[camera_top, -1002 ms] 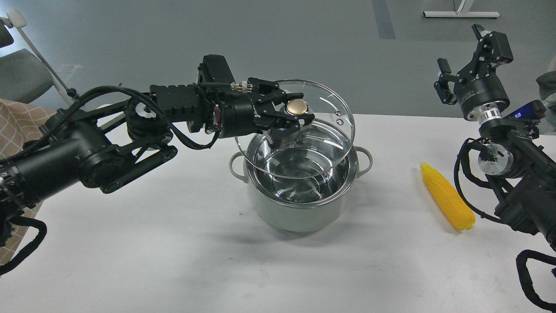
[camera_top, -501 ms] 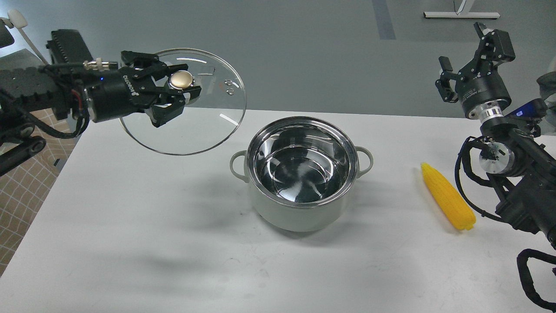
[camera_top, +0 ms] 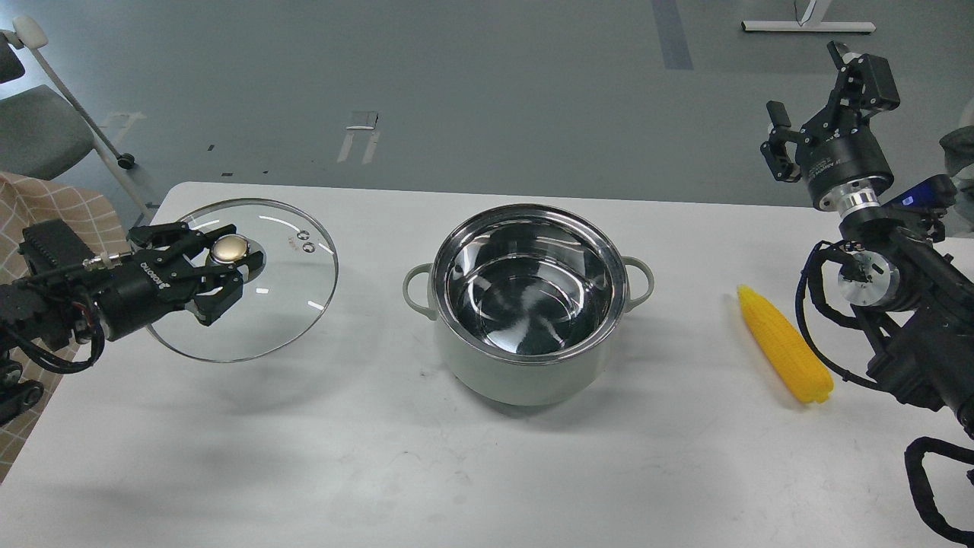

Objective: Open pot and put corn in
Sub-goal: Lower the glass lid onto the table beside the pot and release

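My right gripper grabs the long corn around its thick middle (camera_top: 786,346) next, since the corn gets thinner toward its far end (camera_top: 747,296).
The pale grey-green pot (camera_top: 525,373) stands uncovered in the middle of the white table, its shiny steel inside empty. My left gripper (camera_top: 228,268) is shut on the gold knob of the round glass lid (camera_top: 289,304), holding it low over the table's left part, well left of the pot. The yellow corn (camera_top: 784,344) lies on the table to the right of the pot, tapered end pointing away from me. My right gripper (camera_top: 810,91) is open and empty, raised above the table's far right edge, behind the corn.
The white table (camera_top: 380,457) spans the view. A grey chair (camera_top: 38,129) and a checked beige cloth (camera_top: 46,213) are off its left edge. Grey floor lies beyond the far edge.
My left gripper has carried the glass lid off the pot, to the left and then down close to the table. The right arm, pot and corn have stayed put.
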Robot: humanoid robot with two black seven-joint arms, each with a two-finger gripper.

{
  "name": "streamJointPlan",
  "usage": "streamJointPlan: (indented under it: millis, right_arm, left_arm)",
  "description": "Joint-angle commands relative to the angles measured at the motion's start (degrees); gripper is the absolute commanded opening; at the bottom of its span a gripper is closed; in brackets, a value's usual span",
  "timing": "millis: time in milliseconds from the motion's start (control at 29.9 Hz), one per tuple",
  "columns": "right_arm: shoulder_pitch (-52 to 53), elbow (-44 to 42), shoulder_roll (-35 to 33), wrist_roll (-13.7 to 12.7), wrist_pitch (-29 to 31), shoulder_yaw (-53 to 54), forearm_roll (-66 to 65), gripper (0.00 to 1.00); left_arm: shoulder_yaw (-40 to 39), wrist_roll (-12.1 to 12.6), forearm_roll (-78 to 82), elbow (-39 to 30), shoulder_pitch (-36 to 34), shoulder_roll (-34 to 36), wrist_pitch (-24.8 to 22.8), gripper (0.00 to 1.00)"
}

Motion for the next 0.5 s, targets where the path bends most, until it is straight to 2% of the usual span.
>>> streamJointPlan:
  millis: [0,167,468]
  right_arm:
    - [0.00,-0.02,-0.07,0.00,-0.01,-0.08,-0.09,1.00]
    - [-0.18,-0.02,-0.07,0.00,-0.01,-0.08,-0.09,1.00]
    - [-0.62,-0.02,-0.16,0.00,-0.01,-0.08,-0.09,1.00]
  left_arm:
    - [-0.50,0.00,-1.12,4.11,3.73,-3.38,3.10,0.27]
    - [-0.15,0.00,-2.35,8.41,5.14,-8.21,3.16,0.27]
    - [-0.24,0.00,-2.53,12.55,5.40,-12.00,3.16,0.28]
